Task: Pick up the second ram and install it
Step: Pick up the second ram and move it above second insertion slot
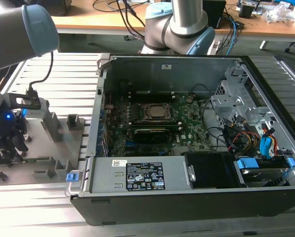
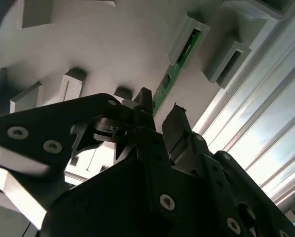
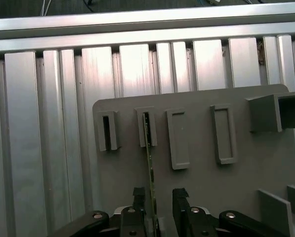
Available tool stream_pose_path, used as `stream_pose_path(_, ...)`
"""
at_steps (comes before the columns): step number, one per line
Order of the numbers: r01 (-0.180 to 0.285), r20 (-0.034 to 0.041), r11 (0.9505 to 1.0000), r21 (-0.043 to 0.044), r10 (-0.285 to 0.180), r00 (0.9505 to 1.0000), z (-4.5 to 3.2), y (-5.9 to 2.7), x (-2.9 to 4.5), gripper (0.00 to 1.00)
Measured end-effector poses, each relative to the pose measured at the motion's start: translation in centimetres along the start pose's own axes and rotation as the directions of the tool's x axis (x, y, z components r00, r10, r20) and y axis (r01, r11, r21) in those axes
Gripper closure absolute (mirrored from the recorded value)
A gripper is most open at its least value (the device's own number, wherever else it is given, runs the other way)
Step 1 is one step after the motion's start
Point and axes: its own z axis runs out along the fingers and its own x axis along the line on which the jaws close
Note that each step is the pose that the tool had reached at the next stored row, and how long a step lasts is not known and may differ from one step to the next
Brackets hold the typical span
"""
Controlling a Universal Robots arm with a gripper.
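Next, my gripper needs to grip the green second ram by its flat sides to install it on the motherboard (image 1: 189,123).
The second ram (image 3: 149,163) is a thin green stick standing on edge in a slot of the grey fixture plate (image 3: 202,197). In the second wrist view the ram (image 2: 179,55) runs from its holder block down between my fingers. My gripper (image 3: 158,198) is open and straddles the ram's near end, with one finger (image 3: 138,197) close beside the board and the other finger (image 3: 180,198) a little apart from it. The exterior view shows my gripper (image 1: 4,150) low over the fixture plate (image 1: 49,148), to the left of the open computer case (image 1: 187,197).
The motherboard (image 1: 187,118) lies inside the case with a processor socket (image 1: 157,111) and cables at the exterior view's right. Grey holder blocks (image 3: 177,138) stand on the plate near the ram. The plate rests on a ribbed aluminium table (image 3: 39,123). A wooden desk (image 1: 113,22) is behind.
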Motion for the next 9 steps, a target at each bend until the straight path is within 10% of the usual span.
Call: stream_pose_path(9,0.087,-0.0036,0.9962,-0.0023,-0.087,0.9962,2.18,-0.12,0.29,0.64)
